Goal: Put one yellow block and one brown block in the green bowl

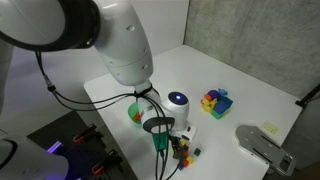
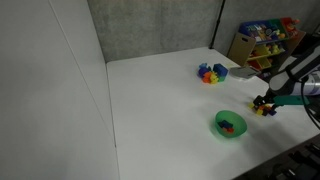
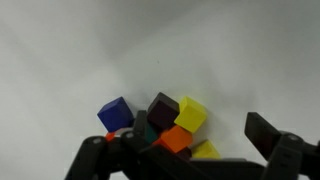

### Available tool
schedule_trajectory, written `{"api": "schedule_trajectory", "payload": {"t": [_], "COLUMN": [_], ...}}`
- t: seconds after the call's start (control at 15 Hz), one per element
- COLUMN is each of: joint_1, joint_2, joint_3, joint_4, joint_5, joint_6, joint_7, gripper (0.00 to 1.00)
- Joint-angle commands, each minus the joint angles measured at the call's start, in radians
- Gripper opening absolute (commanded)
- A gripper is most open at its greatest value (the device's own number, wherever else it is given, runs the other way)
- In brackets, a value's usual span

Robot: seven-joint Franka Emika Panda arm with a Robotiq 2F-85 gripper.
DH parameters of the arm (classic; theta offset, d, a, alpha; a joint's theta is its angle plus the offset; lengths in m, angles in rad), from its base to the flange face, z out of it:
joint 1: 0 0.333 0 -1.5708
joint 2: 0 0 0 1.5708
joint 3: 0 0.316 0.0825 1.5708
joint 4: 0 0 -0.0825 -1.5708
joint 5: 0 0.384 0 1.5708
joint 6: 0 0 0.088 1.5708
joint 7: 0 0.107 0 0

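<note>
The dark brown block (image 3: 163,107) lies small beyond my fingers, which are still above the pile, so it is too early to close. My gripper lowers, then closes on the block.
A small pile of cubes lies on the white table. In the wrist view it holds a yellow block (image 3: 191,114), a dark brown block (image 3: 163,107), an orange one (image 3: 176,138), a blue one (image 3: 115,113) and a second yellow one (image 3: 206,150). My gripper (image 3: 190,148) is open, just above the pile, with a finger on each side. The pile also shows in both exterior views (image 1: 186,152) (image 2: 264,108). The green bowl (image 2: 222,132) (image 1: 134,113) stands close beside the pile, with a small red and dark thing inside it.
A multicoloured toy block cluster (image 1: 215,101) (image 2: 210,73) sits farther out on the table. A grey device (image 1: 262,146) lies near the table edge. A shelf of toys (image 2: 262,40) stands behind the table. The pile is close to the table's edge.
</note>
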Motion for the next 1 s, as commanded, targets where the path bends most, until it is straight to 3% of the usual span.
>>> {"api": "schedule_trajectory", "payload": {"t": [0.0, 0.8, 0.87, 0.93], "joint_1": [-0.042, -0.121, -0.125, -0.128], "joint_2": [0.064, 0.107, 0.110, 0.111], "joint_3": [0.025, 0.075, 0.077, 0.079], "joint_4": [0.071, 0.099, 0.100, 0.100], "joint_5": [0.029, 0.051, 0.052, 0.054], "joint_6": [0.007, -0.006, -0.004, -0.004], "joint_7": [-0.022, -0.037, -0.037, -0.037], "gripper": [1.00, 1.00, 0.81, 0.74]}}
